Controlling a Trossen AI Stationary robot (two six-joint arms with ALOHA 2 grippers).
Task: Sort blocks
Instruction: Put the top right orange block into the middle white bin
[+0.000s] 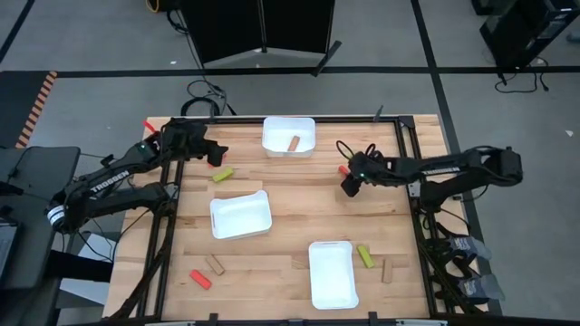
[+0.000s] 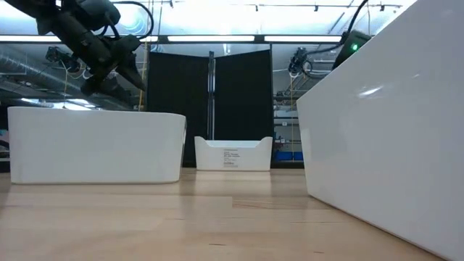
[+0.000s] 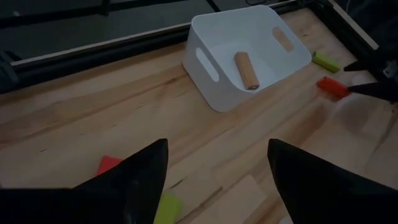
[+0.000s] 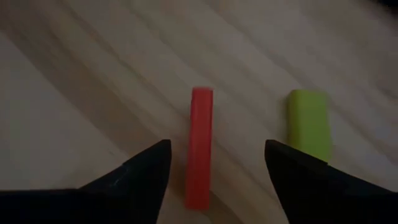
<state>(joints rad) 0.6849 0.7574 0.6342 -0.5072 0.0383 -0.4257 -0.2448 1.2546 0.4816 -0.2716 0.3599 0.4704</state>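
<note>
My right gripper takes hold of the red block by its long sides next, to sort the block into the empty white tray in the middle.
My right gripper [image 1: 348, 179] [image 4: 216, 144] is open and points down at a red block [image 4: 199, 149] [image 1: 343, 168] lying flat on the table. A finger stands on either side of that block without touching it. A yellow-green block [image 4: 308, 124] lies just beside it. My left gripper [image 1: 216, 154] [image 3: 217, 149] is open and hovers near the table's far-left corner, over a red block [image 3: 109, 165] and a yellow-green block [image 1: 222, 174] [image 3: 168, 208]. The far white tray [image 1: 272, 136] holds a tan block [image 1: 294, 143] [image 3: 246, 70].
A second white tray [image 1: 240, 215] sits mid-table and a third [image 1: 332, 273] at the near edge. Loose near-side blocks are a yellow-green one [image 1: 364, 256], a tan one [image 1: 387, 270], another tan one [image 1: 215, 264] and a red one [image 1: 200, 279]. Bare wood lies between the trays.
</note>
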